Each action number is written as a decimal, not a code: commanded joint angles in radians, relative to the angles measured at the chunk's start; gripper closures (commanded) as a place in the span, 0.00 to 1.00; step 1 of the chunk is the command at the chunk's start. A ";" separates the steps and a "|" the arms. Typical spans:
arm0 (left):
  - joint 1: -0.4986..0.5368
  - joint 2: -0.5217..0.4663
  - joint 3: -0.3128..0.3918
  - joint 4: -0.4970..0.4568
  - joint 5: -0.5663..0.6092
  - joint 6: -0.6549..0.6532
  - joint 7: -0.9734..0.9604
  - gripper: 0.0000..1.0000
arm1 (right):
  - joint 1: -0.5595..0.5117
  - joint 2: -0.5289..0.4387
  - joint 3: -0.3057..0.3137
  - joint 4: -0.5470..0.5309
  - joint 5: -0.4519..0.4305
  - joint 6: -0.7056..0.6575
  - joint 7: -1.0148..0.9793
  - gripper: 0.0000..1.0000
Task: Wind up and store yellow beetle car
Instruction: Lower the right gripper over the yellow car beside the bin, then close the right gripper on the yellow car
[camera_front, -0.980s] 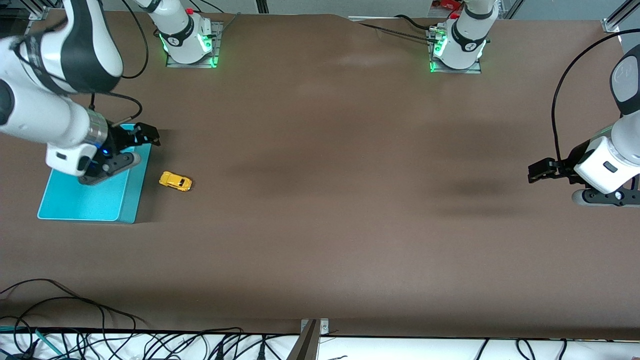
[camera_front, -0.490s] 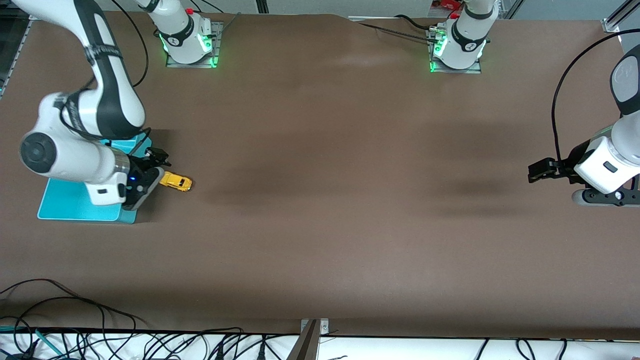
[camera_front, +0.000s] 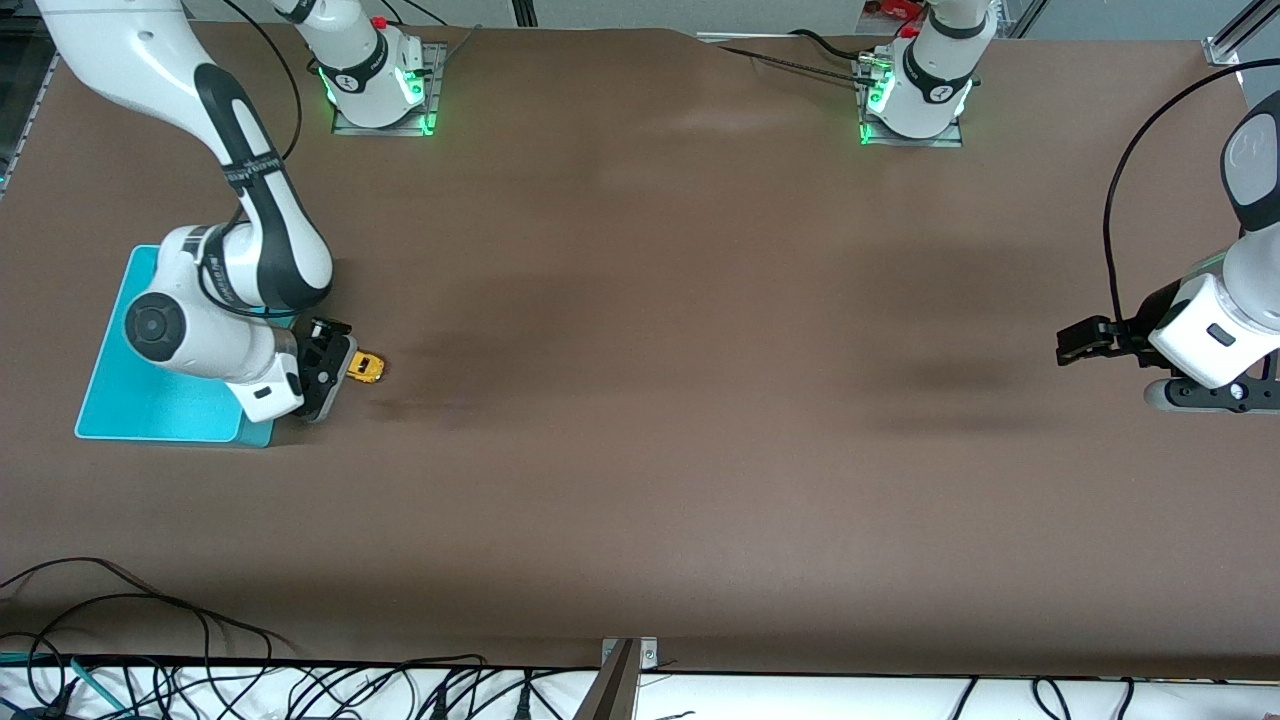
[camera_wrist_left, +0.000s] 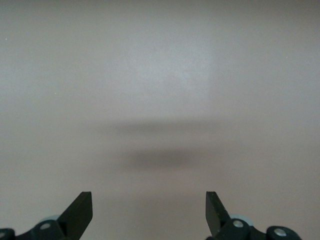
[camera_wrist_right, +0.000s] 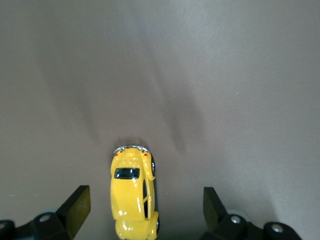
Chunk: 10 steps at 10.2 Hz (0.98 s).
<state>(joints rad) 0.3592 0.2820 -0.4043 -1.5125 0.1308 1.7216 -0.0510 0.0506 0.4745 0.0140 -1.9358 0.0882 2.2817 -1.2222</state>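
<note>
My right gripper's fingers are still above the yellow beetle car (camera_front: 366, 367), so it is too early to close and the gripper should move about 3 cm lower first.
The yellow beetle car (camera_front: 366, 367) sits on the brown table beside the teal box (camera_front: 110, 385), toward the right arm's end. My right gripper (camera_front: 336, 358) hangs low over the car's box-side end and partly hides it. In the right wrist view the yellow beetle car (camera_wrist_right: 133, 197) lies lengthwise between the two wide-open fingers (camera_wrist_right: 76, 207), touching neither; my right gripper (camera_wrist_right: 145, 207) is open. My left gripper (camera_front: 1072, 344) waits open over bare table at the left arm's end; the left wrist view shows its fingertips (camera_wrist_left: 80, 210) apart with nothing between them.
The teal box stands partly under the right arm's elbow. Both arm bases (camera_front: 378, 80) stand along the table's edge farthest from the front camera. Cables (camera_front: 150, 660) lie past the table edge nearest that camera.
The right arm has swung from over the teal box down to the car, its gripper now just above the car's end. The car and the left arm have not moved.
</note>
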 joint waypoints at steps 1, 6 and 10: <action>0.003 0.003 0.004 0.008 -0.017 -0.014 0.008 0.00 | -0.018 -0.013 0.018 -0.061 0.012 0.034 -0.042 0.00; 0.001 0.005 0.005 0.006 -0.017 -0.014 0.010 0.00 | -0.020 -0.016 0.015 -0.198 0.013 0.183 -0.060 0.00; -0.006 0.006 0.002 0.000 -0.019 -0.016 0.007 0.00 | -0.020 -0.022 -0.002 -0.181 0.019 0.189 -0.143 0.00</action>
<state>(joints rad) 0.3584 0.2870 -0.4028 -1.5149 0.1277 1.7204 -0.0510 0.0393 0.4757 0.0127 -2.1062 0.0882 2.4630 -1.3320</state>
